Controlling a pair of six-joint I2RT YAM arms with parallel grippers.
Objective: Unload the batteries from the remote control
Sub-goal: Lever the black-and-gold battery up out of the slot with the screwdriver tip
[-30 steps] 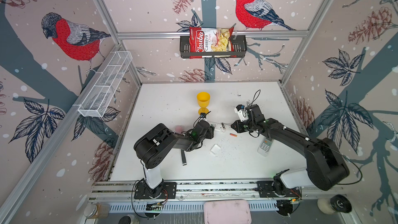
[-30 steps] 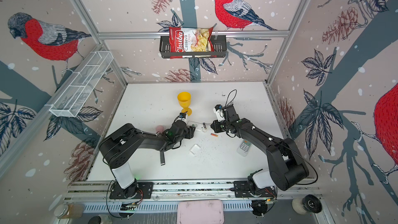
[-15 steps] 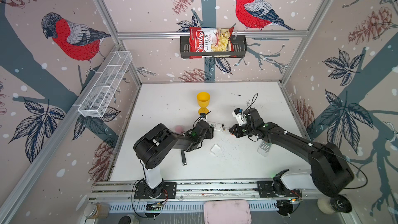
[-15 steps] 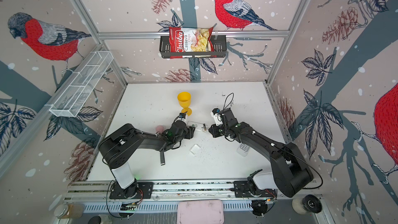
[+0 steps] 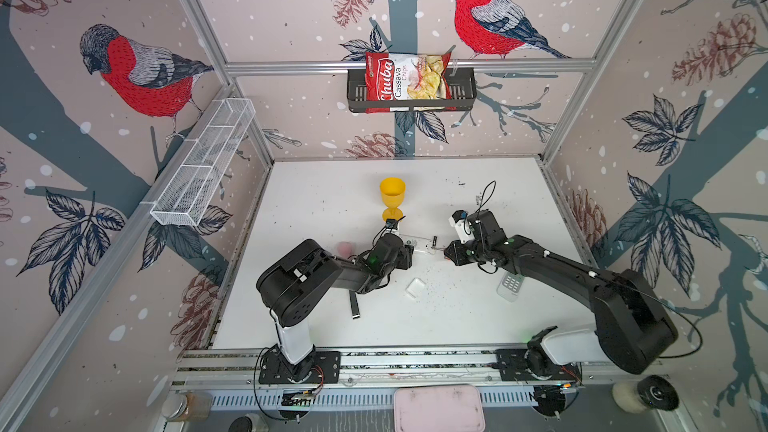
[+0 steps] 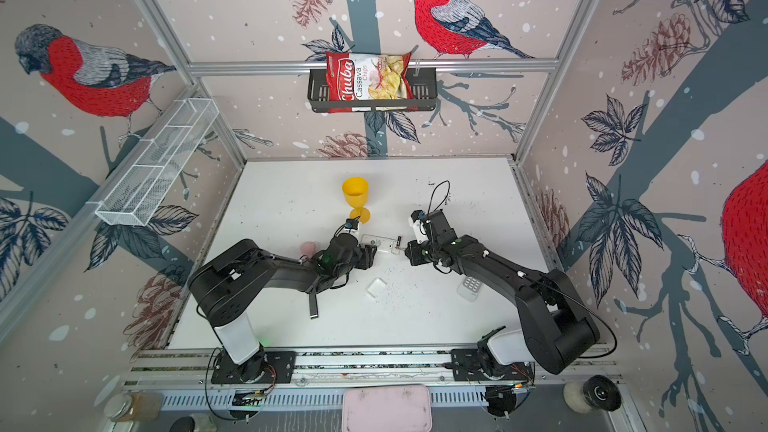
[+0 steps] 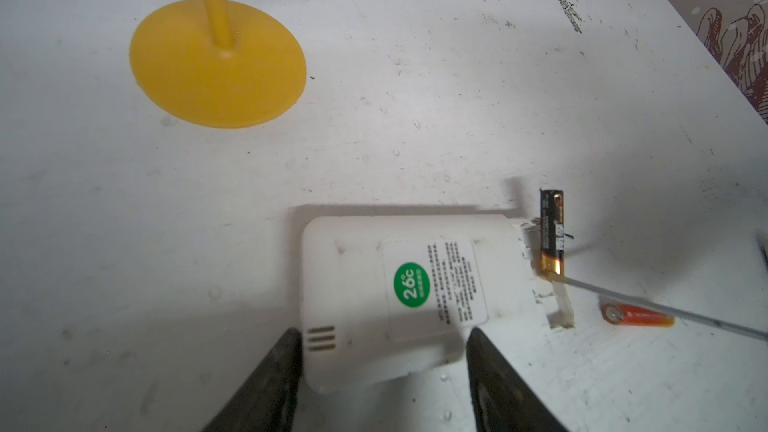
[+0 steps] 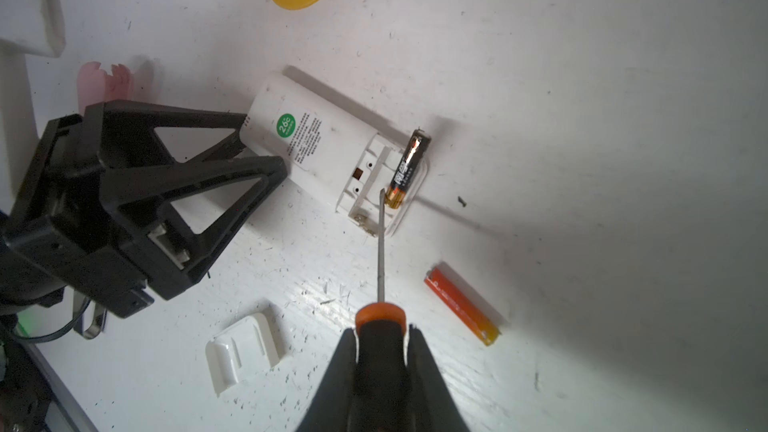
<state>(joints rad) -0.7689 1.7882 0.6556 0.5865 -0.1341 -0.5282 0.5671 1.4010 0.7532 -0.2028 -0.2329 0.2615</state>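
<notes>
The screwdriver's handle slants above the tabletop, with its blade [image 8: 380, 256] in the bay. My right gripper should keep holding the screwdriver and lower it about 3 cm first, then let go once it lies on the tabletop.
The white remote control [image 7: 415, 284] lies back up on the table, its battery bay open. My left gripper [image 7: 382, 338] is shut on its closed end. One of the batteries, black with gold [image 8: 409, 168], sits askew in the bay's outer slot. An orange battery [image 8: 461, 303] lies loose on the table beside the bay. My right gripper [image 8: 381, 326] is shut on the orange-and-black screwdriver handle [image 8: 380, 315]. The blade tip rests in the bay by the black battery's gold end. In both top views the two grippers [image 5: 409, 249] [image 6: 409, 252] face each other across the remote [image 5: 419, 243].
The white battery cover [image 8: 243, 351] lies on the table near the left arm. A yellow goblet [image 5: 392, 197] stands just behind the remote. A pink object [image 5: 345, 248] sits by the left arm, and a second remote [image 5: 511, 285] lies under the right arm.
My right arm has shifted a little left toward the remote's open end, screwdriver still in its grip. The left arm and the remote have not moved.
</notes>
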